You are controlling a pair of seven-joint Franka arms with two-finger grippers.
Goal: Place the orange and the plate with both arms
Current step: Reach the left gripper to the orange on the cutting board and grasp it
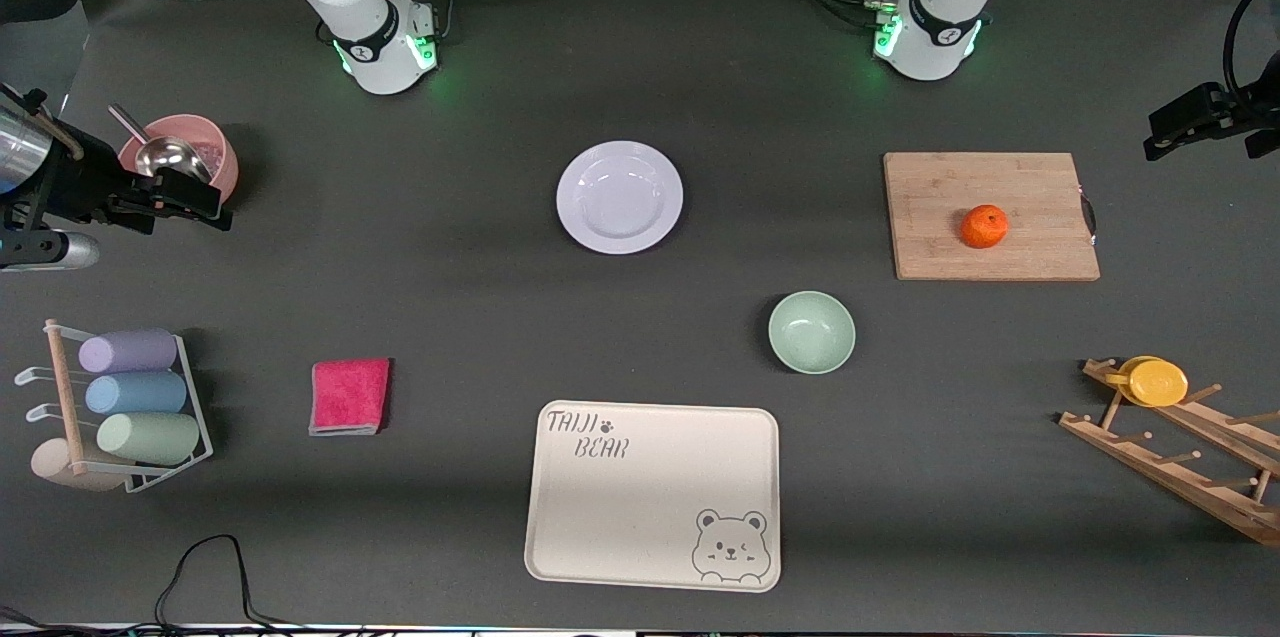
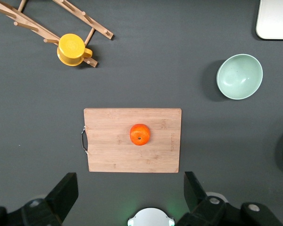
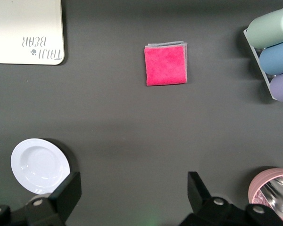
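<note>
My left gripper grabs the orange by its round body [image 1: 984, 227] next, to place the orange on the plate [image 1: 620, 196].
The orange [image 1: 985, 226] rests on a wooden cutting board [image 1: 995, 215] toward the left arm's end of the table; it also shows in the left wrist view [image 2: 139, 134]. The pale lavender-white plate [image 1: 620, 196] lies flat on the dark table between the two bases, and part of it shows in the right wrist view [image 3: 39, 165]. My left gripper [image 2: 130, 190] hangs high and open over the table by its own base, beside the board, holding nothing. My right gripper [image 3: 132, 190] is also high, open and empty, over bare table between the plate and a pink bowl.
A mint-green bowl [image 1: 811, 331] and a beige bear tray [image 1: 652, 492] lie nearer the front camera than the plate. A pink cloth [image 1: 349, 396], a rack of cups [image 1: 130, 407] and a pink bowl with a ladle [image 1: 185, 157] are at the right arm's end. A wooden rack holds a yellow cup [image 1: 1155, 381].
</note>
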